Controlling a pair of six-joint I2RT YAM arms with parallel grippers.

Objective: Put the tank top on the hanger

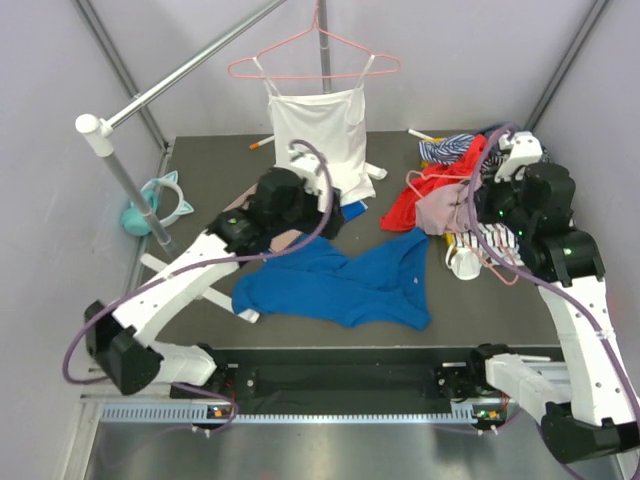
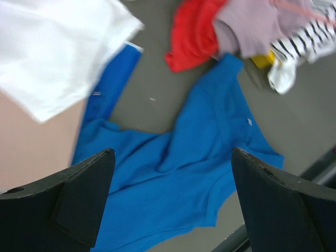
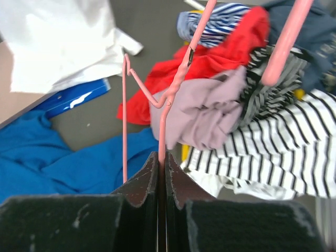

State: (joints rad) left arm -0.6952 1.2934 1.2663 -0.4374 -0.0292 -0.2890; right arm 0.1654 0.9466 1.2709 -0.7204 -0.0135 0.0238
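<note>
My left gripper grips the tank top's far shoulder strap near the red garment [image 2: 226,69] next, to lift the royal-blue tank top open for the hanger's arm.
The royal-blue tank top [image 1: 340,282] lies crumpled flat on the dark table in front of the arms; it also shows in the left wrist view [image 2: 173,178] and the right wrist view [image 3: 47,157]. My left gripper [image 1: 300,225] hovers above its far left part, open and empty [image 2: 173,152]. My right gripper [image 1: 490,220] is shut [image 3: 161,157] on the wire of the thin pink hanger [image 3: 164,121], held over the clothes pile at the right. The hanger's hook [image 3: 286,47] points away from me.
A white camisole [image 1: 322,135] hangs on another pink hanger [image 1: 312,62] from the rail at the back. A pile with a red garment [image 1: 415,200], a mauve one [image 1: 445,208] and striped cloth [image 1: 450,150] lies at the right. A teal cat-ear object [image 1: 160,200] sits by the rail's post [image 1: 130,185].
</note>
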